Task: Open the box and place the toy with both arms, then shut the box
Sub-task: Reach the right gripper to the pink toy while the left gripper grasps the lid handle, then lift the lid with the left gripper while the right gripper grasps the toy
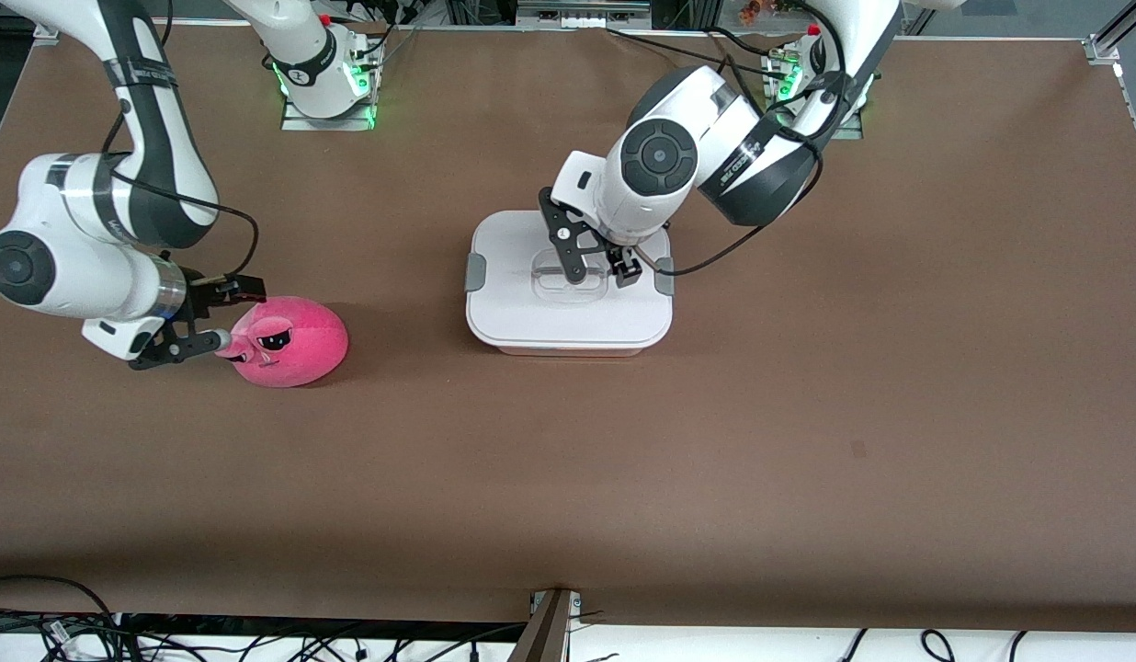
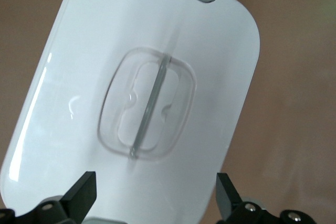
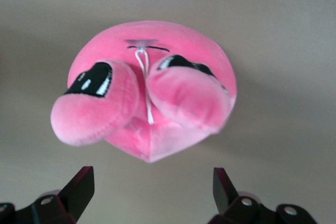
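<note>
The pink toy has its pointed tip [image 3: 149, 151] beside the white string, and my right gripper will next pick up the toy by it to place it in the box.
The box [image 1: 568, 313] stands mid-table with its flat white lid [image 2: 220, 56] on and grey clips [image 1: 475, 272] at both ends. My left gripper [image 1: 597, 267] hangs open just over the lid's clear recessed handle [image 2: 147, 103], holding nothing; in the left wrist view the handle lies straight ahead between its fingers. The pink toy [image 1: 292, 340] lies on the table toward the right arm's end, its snout and black eyes facing my right gripper [image 1: 237, 314]. That gripper is open, above the toy, fingertips short of it. In the right wrist view the toy [image 3: 152, 87] sits ahead of the open gripper [image 3: 153, 187].
The brown table [image 1: 807, 414] stretches wide toward the front camera and the left arm's end. Cables and a metal bracket [image 1: 550, 625] lie along the front edge. Both arm bases stand at the table's back edge.
</note>
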You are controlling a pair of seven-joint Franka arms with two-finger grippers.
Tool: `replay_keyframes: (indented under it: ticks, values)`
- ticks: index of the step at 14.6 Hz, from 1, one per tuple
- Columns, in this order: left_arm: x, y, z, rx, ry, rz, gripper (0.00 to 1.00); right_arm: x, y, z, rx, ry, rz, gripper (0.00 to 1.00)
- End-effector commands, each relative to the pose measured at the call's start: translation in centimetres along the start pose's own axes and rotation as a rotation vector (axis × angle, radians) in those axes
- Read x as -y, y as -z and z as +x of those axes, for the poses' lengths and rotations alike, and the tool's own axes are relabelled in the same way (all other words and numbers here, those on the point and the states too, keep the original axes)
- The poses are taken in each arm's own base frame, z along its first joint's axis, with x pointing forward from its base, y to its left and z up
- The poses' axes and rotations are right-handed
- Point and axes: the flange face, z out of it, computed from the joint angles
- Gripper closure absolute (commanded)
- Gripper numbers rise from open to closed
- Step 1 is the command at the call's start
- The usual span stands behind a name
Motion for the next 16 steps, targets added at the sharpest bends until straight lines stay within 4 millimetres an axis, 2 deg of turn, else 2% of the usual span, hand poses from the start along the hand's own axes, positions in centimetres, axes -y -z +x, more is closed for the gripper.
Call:
replay_keyframes:
  ticks: [1, 4, 5, 6, 7, 8, 10, 11, 13, 15, 16]
  values:
    - [0.8, -1.6, 1.6, -0.032, -0.145, 0.024, 0.0, 0.6, -1.4, 0.4, -0.038, 0.032, -0.025, 0.0]
    - [-0.8, -3.5, 3.1, -0.032, -0.181, 0.026, 0.0, 0.3, -2.7, 2.1, -0.108, 0.047, -0.045, 0.0]
    - [-1.0, -4.1, 3.4, -0.025, -0.195, 0.038, 0.1, 0.5, -2.5, 2.5, -0.13, 0.051, -0.05, 0.0]
    - [-1.0, -4.4, 3.4, -0.018, -0.196, 0.039, 0.35, 0.7, -2.2, 2.7, -0.145, 0.056, -0.054, 0.05]
    - [-0.9, -4.2, 3.4, -0.021, -0.195, 0.041, 0.51, 0.7, -2.3, 2.9, -0.149, 0.058, -0.057, 0.26]
    - [-0.4, -4.3, 3.2, -0.022, -0.188, 0.04, 0.59, 0.9, -2.6, 3.1, -0.147, 0.06, -0.054, 0.57]
    - [-0.4, -4.8, 3.3, -0.019, -0.188, 0.036, 0.67, 2.1, -2.5, 3.6, -0.158, 0.075, -0.054, 0.99]
    - [-0.4, -5.0, 3.4, -0.019, -0.188, 0.035, 0.73, 2.5, -2.4, 3.9, -0.161, 0.069, -0.054, 1.0]
    - [-0.2, -5.7, 3.4, -0.017, -0.185, 0.027, 0.78, 2.5, -1.9, 4.2, -0.172, 0.065, -0.054, 1.0]
    - [-0.2, -5.8, 3.5, -0.018, -0.188, 0.026, 0.92, 2.7, -0.6, 4.6, -0.19, 0.07, -0.058, 1.0]
    - [-0.3, -5.5, 3.6, -0.021, -0.189, 0.028, 0.93, 3.1, -0.1, 4.8, -0.198, 0.082, -0.062, 1.0]
